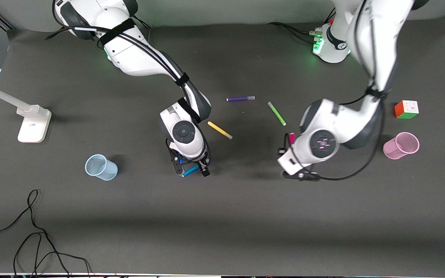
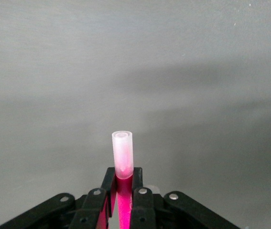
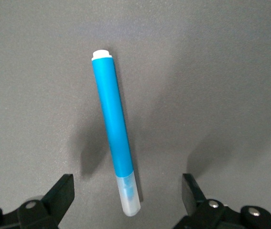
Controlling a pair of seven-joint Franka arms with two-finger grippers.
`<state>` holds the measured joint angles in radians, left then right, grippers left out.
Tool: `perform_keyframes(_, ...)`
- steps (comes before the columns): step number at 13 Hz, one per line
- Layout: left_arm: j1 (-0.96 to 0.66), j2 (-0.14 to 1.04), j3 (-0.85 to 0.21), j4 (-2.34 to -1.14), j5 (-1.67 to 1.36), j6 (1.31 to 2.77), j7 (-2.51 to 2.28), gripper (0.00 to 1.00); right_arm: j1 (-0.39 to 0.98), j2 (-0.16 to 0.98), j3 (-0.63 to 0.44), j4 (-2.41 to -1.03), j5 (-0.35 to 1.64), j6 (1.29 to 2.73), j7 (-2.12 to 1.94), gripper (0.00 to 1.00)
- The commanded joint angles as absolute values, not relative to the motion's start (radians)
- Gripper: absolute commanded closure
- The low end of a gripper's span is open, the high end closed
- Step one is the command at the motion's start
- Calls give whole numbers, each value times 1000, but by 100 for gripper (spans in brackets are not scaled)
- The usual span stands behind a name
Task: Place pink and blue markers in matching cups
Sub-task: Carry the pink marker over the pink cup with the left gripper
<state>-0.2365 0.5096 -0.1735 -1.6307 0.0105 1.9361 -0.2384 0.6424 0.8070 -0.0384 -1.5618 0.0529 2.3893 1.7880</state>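
The open fingers of my right gripper are beside the blue marker's pale cap (image 3: 128, 191), so it is time to close now, which would catch the marker.
The blue marker (image 1: 190, 170) lies on the table, between the blue cup (image 1: 101, 166) and the table's middle. My right gripper (image 1: 191, 168) is low over it. In the right wrist view the right gripper (image 3: 127, 185) is open, with one finger on each side of the blue marker (image 3: 112, 124) and neither touching it. My left gripper (image 1: 289, 143) is shut on the pink marker (image 1: 291, 137) and holds it above the table, near the green pen. In the left wrist view the pink marker's pale cap (image 2: 122, 152) sticks out past the left gripper (image 2: 124, 177). The pink cup (image 1: 401, 145) stands toward the left arm's end.
A yellow pen (image 1: 219, 130), a green pen (image 1: 276, 113) and a purple pen (image 1: 240, 99) lie mid-table, nearer the bases. A colour cube (image 1: 406, 109) sits by the pink cup. A white stand (image 1: 33, 122) and loose black cables (image 1: 33, 231) are at the right arm's end.
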Motion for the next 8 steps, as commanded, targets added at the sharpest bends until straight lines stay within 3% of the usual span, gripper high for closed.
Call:
perform_keyframes(1,-134,427,-179,-1600,9,1794,8,100,653,813,-48,-1565,42,2410,1796,0)
perform_keyframes(2,-92,398,-181,-1600,5,1766,100,100,653,813,-48,-1565,41,2410,1796,1)
perform_keyframes(3,-63,364,-181,-1600,6,1734,198,100,653,811,-48,-1565,38,2410,1792,9)
perform_keyframes(5,-14,324,-175,-1606,14,1703,384,100,652,810,-48,-1565,31,2405,1769,42)
perform_keyframes(7,72,316,-176,-1608,9,1716,631,100,647,808,-48,-1565,31,2401,1746,62)
perform_keyframes(8,119,321,-179,-1608,3,1735,788,100,646,808,-48,-1565,31,2399,1746,66)
